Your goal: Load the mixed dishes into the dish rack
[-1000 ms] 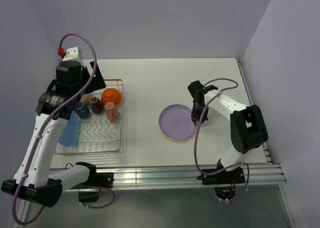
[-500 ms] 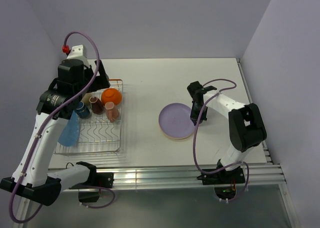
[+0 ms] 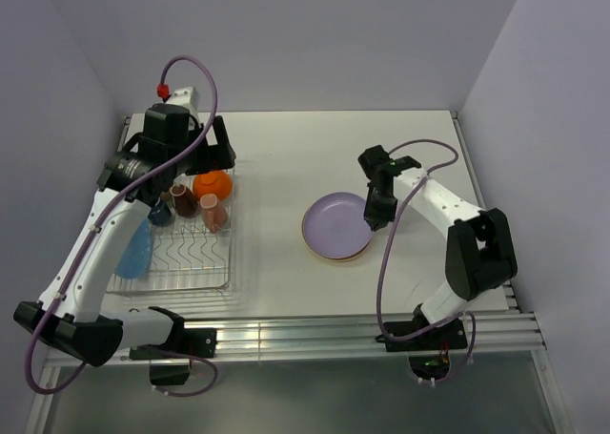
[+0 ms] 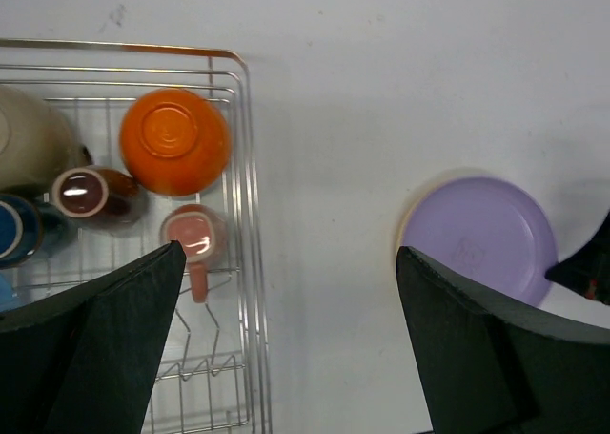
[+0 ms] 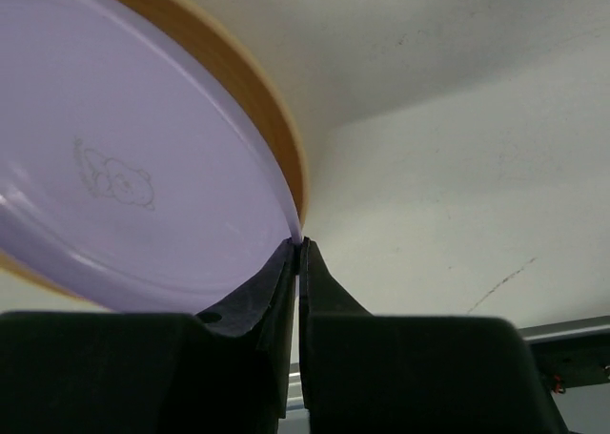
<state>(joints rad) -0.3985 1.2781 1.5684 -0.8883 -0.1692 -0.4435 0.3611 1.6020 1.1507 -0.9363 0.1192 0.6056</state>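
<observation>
I should next grab the lilac plate by its rack-side rim (image 3: 308,225) with my left gripper, so the rest stays free to slot into the rack (image 3: 229,262).
My right gripper (image 5: 299,248) is shut on the right rim of the lilac plate (image 5: 124,167), and holds that rim raised off the tan plate (image 5: 257,119). From above, the lilac plate (image 3: 334,224) lies mid-table with the right gripper (image 3: 375,217) at its edge and the tan plate (image 3: 335,258) showing under it. My left gripper (image 4: 289,253) hangs open and holds nothing, above the bare table beside the dish rack (image 4: 250,262). In the rack (image 3: 229,262) are an orange bowl (image 4: 174,141), a brown mug (image 4: 88,192), a pinkish mug (image 4: 191,238), a dark blue mug (image 4: 14,229) and a standing blue plate (image 3: 133,248).
A cream bowl (image 4: 29,138) sits at the rack's far left corner. Walls close the table on the left, back and right. A metal rail (image 3: 334,334) runs along the near edge, by the arm bases.
The right gripper has closed on the lilac plate's rim. The left arm has swung to the right, from over the rack's far middle to its far right corner.
</observation>
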